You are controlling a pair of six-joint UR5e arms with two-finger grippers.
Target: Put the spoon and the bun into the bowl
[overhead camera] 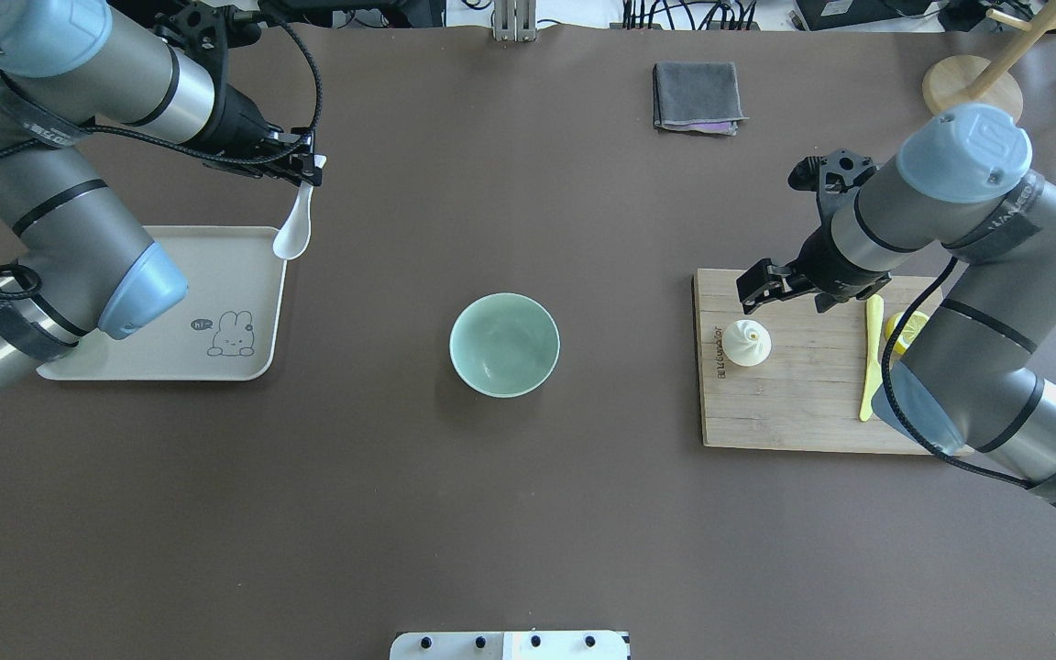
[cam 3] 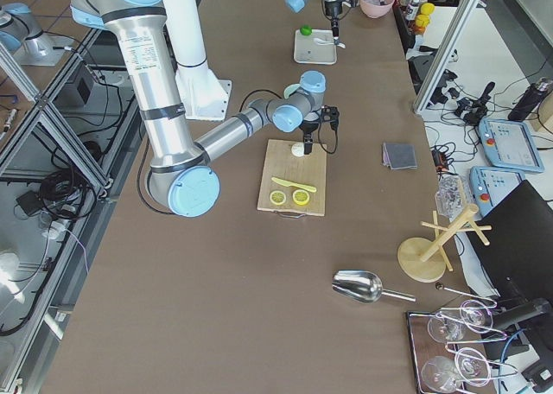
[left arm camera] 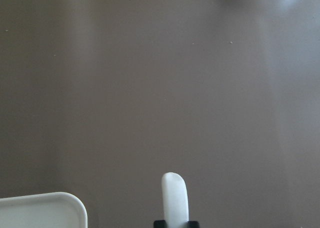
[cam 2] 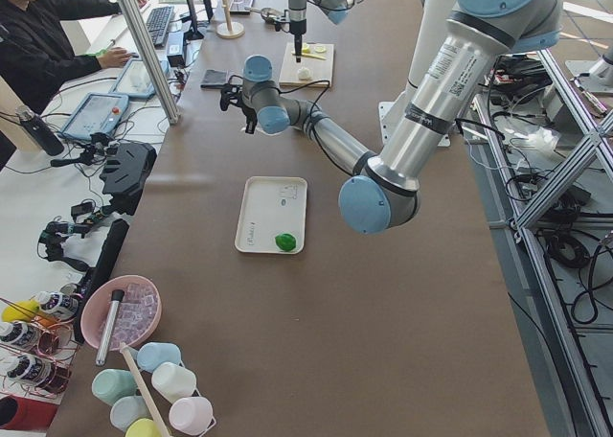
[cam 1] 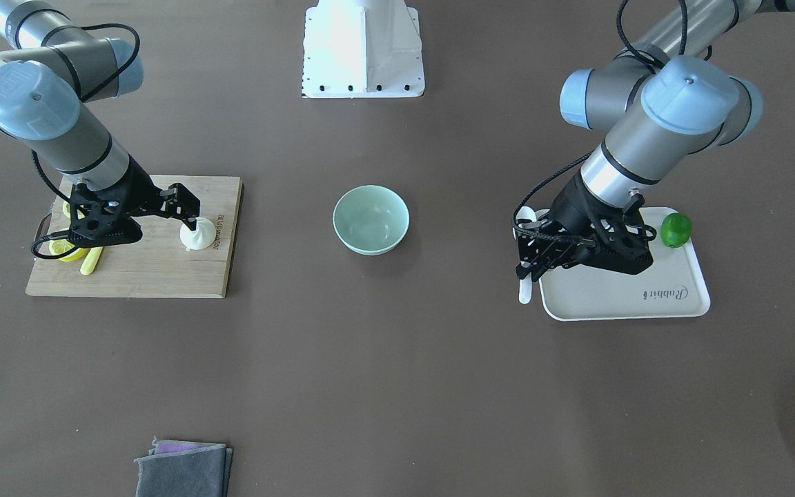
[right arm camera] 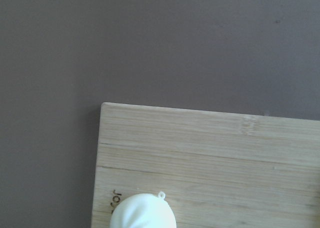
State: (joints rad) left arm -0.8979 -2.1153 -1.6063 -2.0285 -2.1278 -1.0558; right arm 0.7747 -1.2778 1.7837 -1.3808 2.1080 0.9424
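Next, the right gripper grabs the white bun by its pleated top (cam 1: 197, 232), to put the bun in the mint-green bowl (cam 1: 371, 219).
The white spoon (overhead camera: 293, 234) is held in my left gripper (overhead camera: 308, 170), which is shut on its handle; the spoon is about level, beside the edge of the beige tray (overhead camera: 216, 275). In the front view the spoon (cam 1: 524, 290) is just off the tray's edge. Its tip shows in the left wrist view (left arm camera: 174, 195). The white pleated bun (overhead camera: 746, 344) sits on the wooden board (overhead camera: 785, 403). My right gripper (overhead camera: 757, 289) is open and hovers just above and beyond the bun, apart from it. The mint-green bowl (overhead camera: 504, 345) stands empty at the table's middle.
A green lime (cam 1: 676, 229) lies on the tray. Lemon halves (overhead camera: 904, 325) and a yellow plastic knife (overhead camera: 872, 367) lie on the board under my right arm. A folded grey cloth (overhead camera: 696, 96) lies at the far side.
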